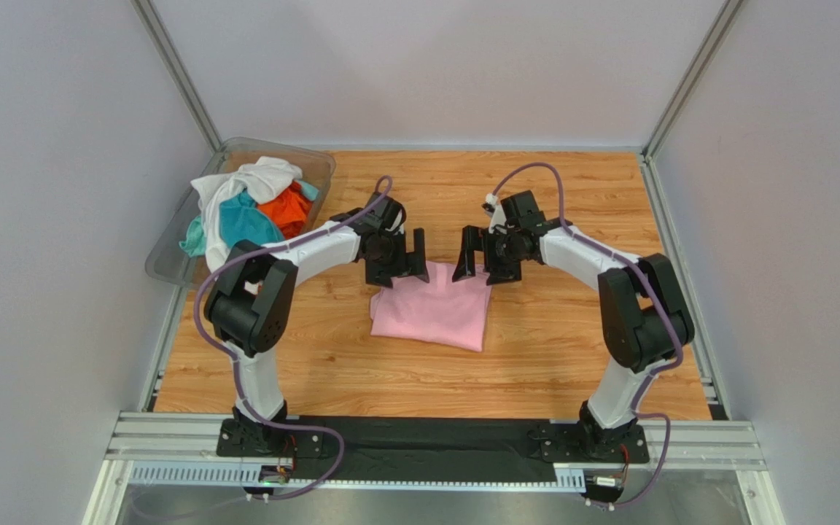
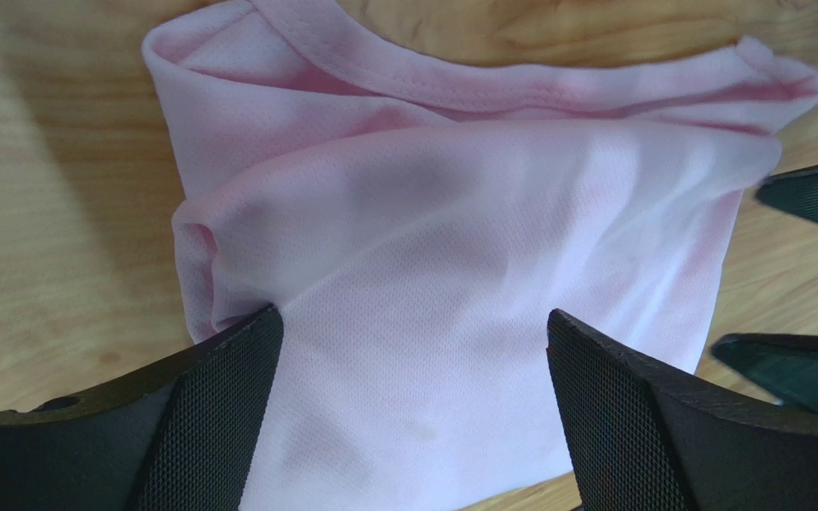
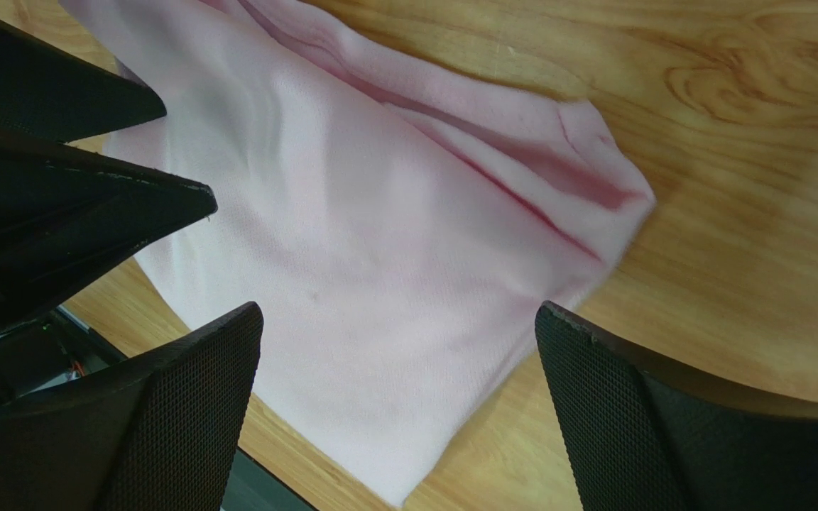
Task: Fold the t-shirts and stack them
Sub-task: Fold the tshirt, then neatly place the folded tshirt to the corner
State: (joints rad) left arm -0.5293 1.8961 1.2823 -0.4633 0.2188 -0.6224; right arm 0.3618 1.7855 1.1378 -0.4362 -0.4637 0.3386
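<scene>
The folded pink t-shirt needs to slide, still folded, for stacking, so the robot's right gripper should next grab it mid-way along the t-shirt's side edge (image 1: 486, 313) (image 3: 509, 360) away from the bin.
A light pink t-shirt (image 1: 435, 308) lies folded into a rough rectangle on the wooden table, mid-centre. My left gripper (image 1: 405, 263) hovers open over its far left corner; the pink cloth (image 2: 424, 266) fills the left wrist view between the spread fingers (image 2: 221, 394). My right gripper (image 1: 481, 260) hovers open over its far right corner; the shirt (image 3: 381, 245) lies below its spread fingers (image 3: 616, 415). Neither gripper holds cloth. White (image 1: 249, 181), teal (image 1: 244, 222) and orange (image 1: 285, 208) t-shirts lie heaped in the bin.
A clear plastic bin (image 1: 320, 166) stands at the table's far left corner with the shirt heap spilling over its near side. Grey walls close in the table on three sides. The left gripper's fingers (image 3: 72, 213) show in the right wrist view.
</scene>
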